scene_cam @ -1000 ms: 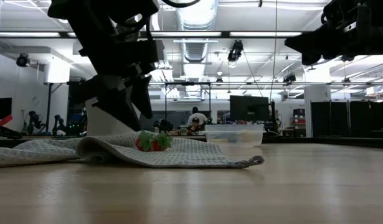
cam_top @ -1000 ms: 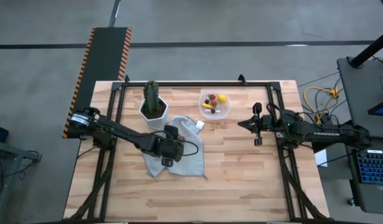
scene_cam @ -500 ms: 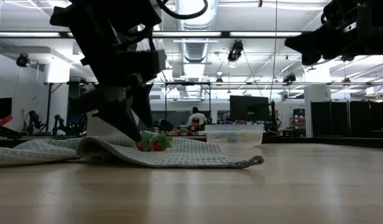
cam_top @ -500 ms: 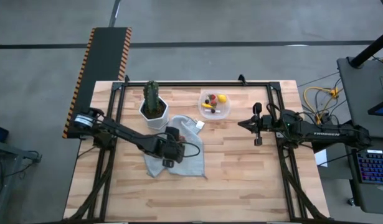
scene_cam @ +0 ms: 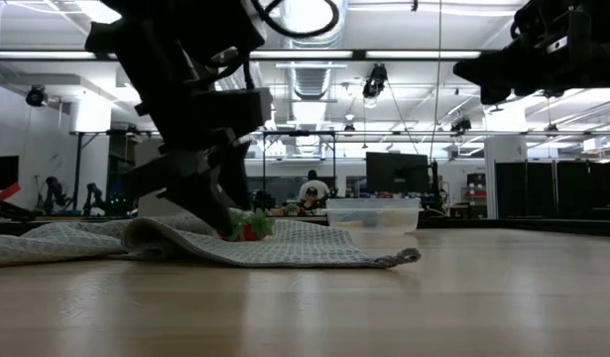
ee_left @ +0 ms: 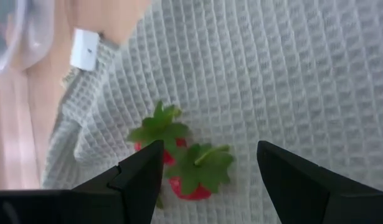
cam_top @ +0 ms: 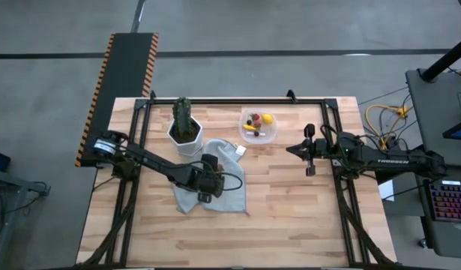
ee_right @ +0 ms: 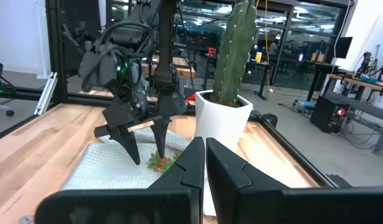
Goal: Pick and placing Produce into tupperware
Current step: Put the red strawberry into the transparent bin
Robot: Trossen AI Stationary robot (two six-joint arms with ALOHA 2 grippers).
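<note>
The strawberry should go to the clear tupperware, so the left gripper needs to reach it and hold it by its green leafy top (ee_left: 200, 168).
Two red toy strawberries (ee_left: 179, 168) with green leaves lie on a grey waffle cloth (cam_top: 229, 193) at the table's middle; they also show in the low view (scene_cam: 248, 227). My left gripper (ee_left: 208, 147) is open, pointing down, with one finger on either side of the strawberries, close above the cloth (scene_cam: 223, 213). The clear tupperware (cam_top: 258, 127) stands at the far middle and holds red berries, a yellow lemon, a yellow banana and dark berries. My right gripper (cam_top: 299, 151) is shut and empty, in the air at the right, near the tupperware.
A green cactus in a white pot (cam_top: 184, 126) stands just beyond the cloth, left of the tupperware. A white tag (ee_left: 85, 48) sits at the cloth's far corner. Bare wooden table (cam_top: 290, 217) lies in front and to the right of the cloth.
My left gripper has come down toward the strawberries on the cloth, shifting a little toward the table's right, and stays open. The strawberries and cloth have not moved.
</note>
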